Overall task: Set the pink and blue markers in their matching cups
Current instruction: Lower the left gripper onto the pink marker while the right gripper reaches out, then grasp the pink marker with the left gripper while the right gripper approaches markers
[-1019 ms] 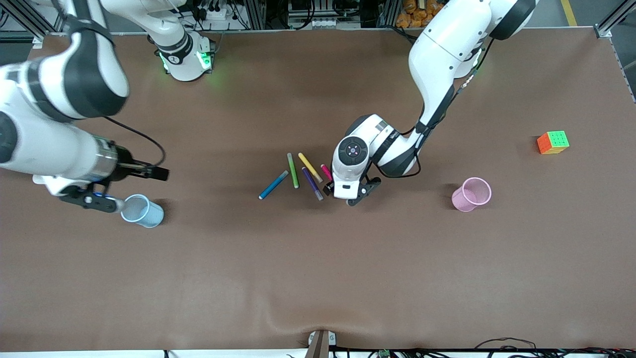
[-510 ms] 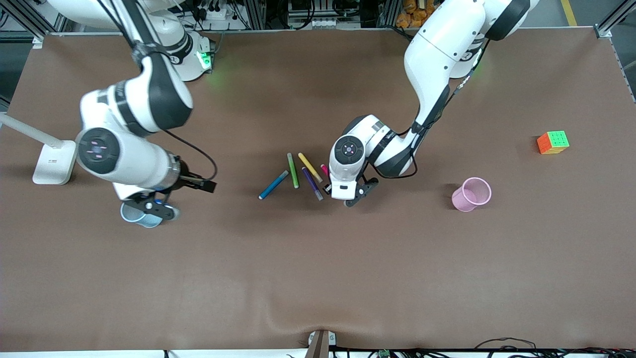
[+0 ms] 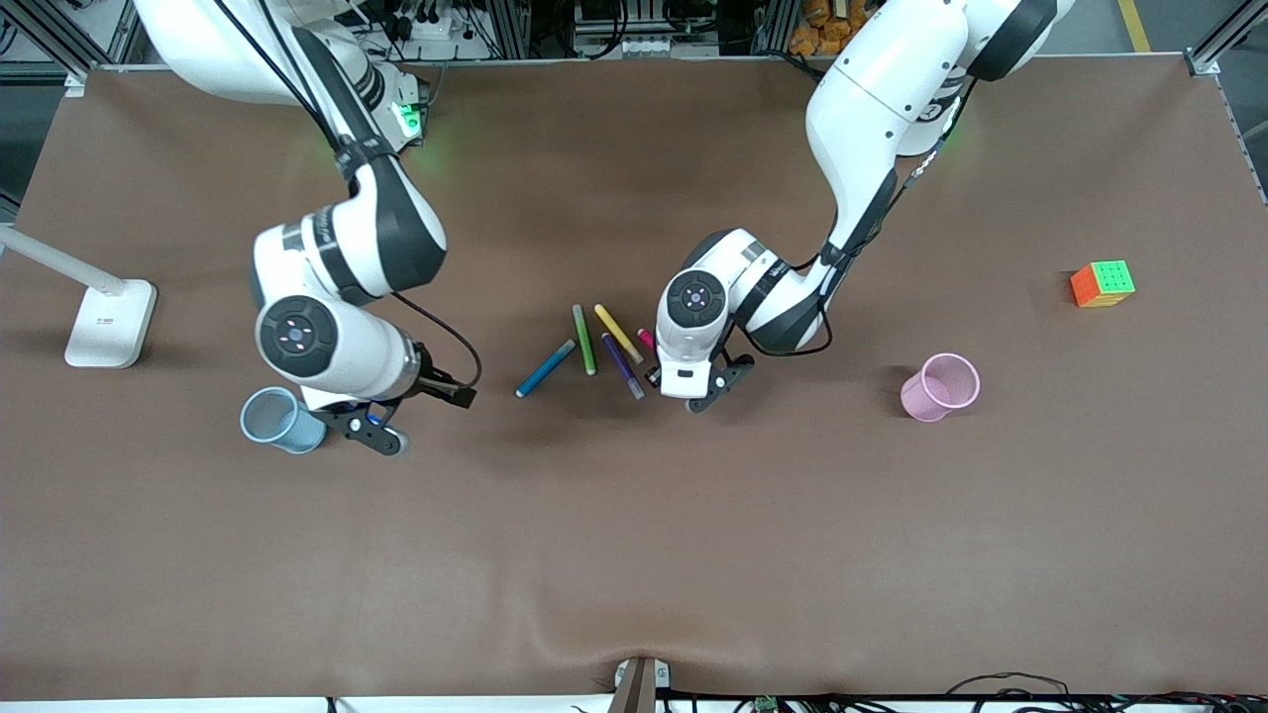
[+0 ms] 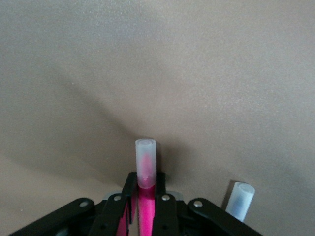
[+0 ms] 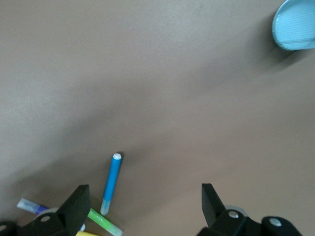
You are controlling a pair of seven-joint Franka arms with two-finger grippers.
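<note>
The blue marker needs to drop into the matching blue cup [image 3: 281, 420], so my right gripper needs to grab the marker by its body [image 3: 546, 368] next.
The pink marker [image 3: 647, 340] lies at the end of a fan of markers, mostly under my left gripper [image 3: 662, 381]. In the left wrist view the left gripper [image 4: 146, 199] is shut on the pink marker [image 4: 146, 164], whose pale cap sticks out past the fingers. The blue marker [image 3: 545, 367] lies at the fan's other end. My right gripper [image 3: 369, 431] is open and empty, between the pale blue cup [image 3: 280, 419] and the markers. The right wrist view shows the right gripper [image 5: 143, 206], the blue marker [image 5: 111, 183] and the blue cup [image 5: 295, 24]. The pink cup [image 3: 939, 386] stands toward the left arm's end.
Green [image 3: 584, 340], yellow [image 3: 618, 334] and purple [image 3: 623, 366] markers lie between the blue and pink ones. A colour cube [image 3: 1102, 284] sits toward the left arm's end. A white lamp base [image 3: 109, 322] stands at the right arm's end.
My right arm has swung from the lamp end, over the blue cup, toward the markers. My left gripper has shifted slightly over the pink marker, covering more of it.
</note>
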